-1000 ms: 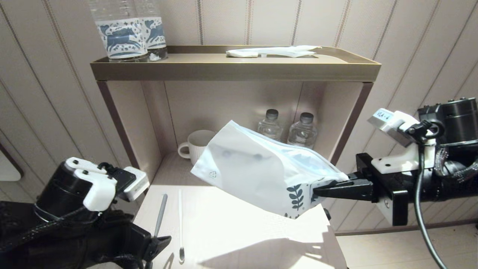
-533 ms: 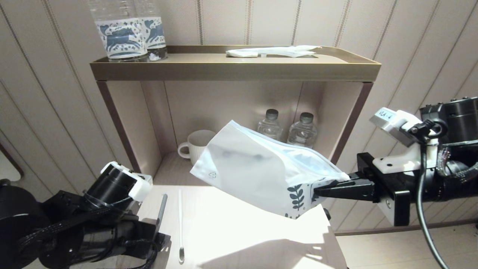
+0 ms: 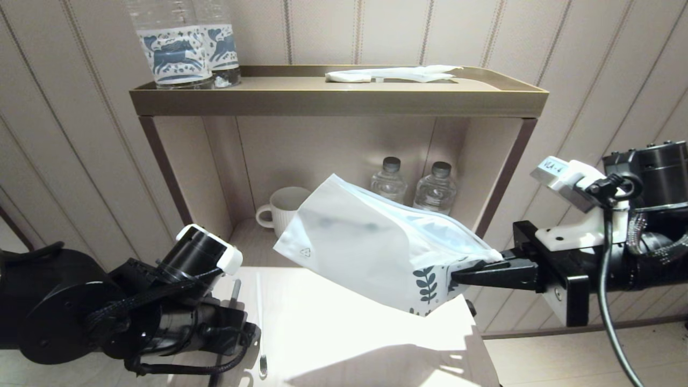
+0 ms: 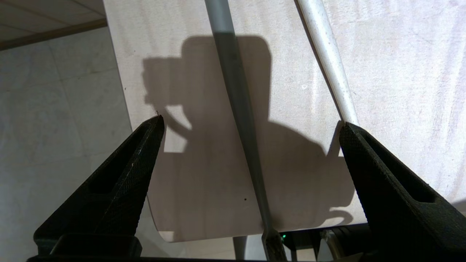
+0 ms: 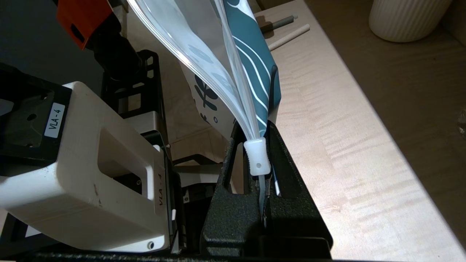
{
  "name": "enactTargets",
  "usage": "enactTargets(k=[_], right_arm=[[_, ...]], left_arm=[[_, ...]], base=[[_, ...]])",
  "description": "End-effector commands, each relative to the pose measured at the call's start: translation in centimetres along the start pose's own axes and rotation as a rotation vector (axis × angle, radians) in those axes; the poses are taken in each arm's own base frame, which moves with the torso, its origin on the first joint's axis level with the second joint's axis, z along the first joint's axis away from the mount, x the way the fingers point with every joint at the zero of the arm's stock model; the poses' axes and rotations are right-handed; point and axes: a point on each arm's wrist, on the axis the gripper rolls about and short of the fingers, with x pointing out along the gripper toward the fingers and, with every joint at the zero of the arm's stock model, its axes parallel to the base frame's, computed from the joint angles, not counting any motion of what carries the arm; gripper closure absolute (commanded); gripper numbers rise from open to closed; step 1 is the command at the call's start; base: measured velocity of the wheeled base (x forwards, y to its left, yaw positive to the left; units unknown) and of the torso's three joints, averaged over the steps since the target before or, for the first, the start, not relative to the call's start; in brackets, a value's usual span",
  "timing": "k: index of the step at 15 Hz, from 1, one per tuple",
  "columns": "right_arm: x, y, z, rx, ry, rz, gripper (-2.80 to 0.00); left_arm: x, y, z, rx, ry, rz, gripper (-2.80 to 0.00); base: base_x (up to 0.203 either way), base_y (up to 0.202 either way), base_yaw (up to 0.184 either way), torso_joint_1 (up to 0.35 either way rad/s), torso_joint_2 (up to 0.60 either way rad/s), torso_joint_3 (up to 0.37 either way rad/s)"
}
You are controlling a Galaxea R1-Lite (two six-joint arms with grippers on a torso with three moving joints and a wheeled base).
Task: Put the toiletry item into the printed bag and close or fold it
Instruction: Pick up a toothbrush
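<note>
The grey item is ready for my left gripper to close on: both fingers meet their shadows on the tabletop, on either side of its handle (image 3: 236,289) (image 4: 240,102).
My right gripper (image 3: 463,275) is shut on the zip end of the printed bag (image 3: 371,247), a white pouch with teal leaf print. It holds the bag in the air over the table, mouth side up. In the right wrist view the bag (image 5: 247,47) rises from between the closed fingers of that gripper (image 5: 255,134), its white slider at the tips. A slim grey toiletry item (image 3: 235,290) lies on the table beside a thin white stick (image 3: 259,317). My left gripper (image 4: 251,120) hangs open over the grey item (image 4: 236,102), which runs between its fingers; the white stick (image 4: 327,62) lies by one fingertip.
A bronze shelf unit (image 3: 338,102) stands behind the pale table (image 3: 349,344). Two tall bottles with blue labels (image 3: 183,48) and a plain white packet (image 3: 392,74) sit on top. A white mug (image 3: 282,209) and two small bottles (image 3: 414,185) stand in the niche.
My left arm has swung forward and to the right, over the table's left side and the grey item. The right gripper and bag have stayed still.
</note>
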Motion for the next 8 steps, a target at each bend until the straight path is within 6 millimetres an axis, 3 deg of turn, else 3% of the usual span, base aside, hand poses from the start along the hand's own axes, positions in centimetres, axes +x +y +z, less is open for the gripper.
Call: enactTargets(k=[1,5,6,8], right_arm=[[0.0,-0.07,0.0,-0.001,-0.002,0.004,0.0],[-0.02,-0.05,-0.04,-0.001,-0.002,0.003,0.0],[-0.03,-0.04,-0.01,-0.002,-0.002,0.003,0.0],[-0.05,-0.06,-0.01,-0.002,-0.003,0.002,0.0]], left_arm=[[0.24,-0.06,0.04,-0.004,-0.001,0.001,-2.8],[0.88,0.38,0.31,-0.031,-0.005,-0.011,-2.8],[0.99,0.5,0.3,-0.035,0.0,-0.007,0.0],[1.01,0.63,0.13,-0.037,0.005,-0.006,0.0]], base=[[0.0,0.0,0.0,0.0,0.0,0.0],[0.0,0.0,0.0,0.0,0.0,0.0],[0.0,0.0,0.0,0.0,0.0,0.0],[0.0,0.0,0.0,0.0,0.0,0.0]])
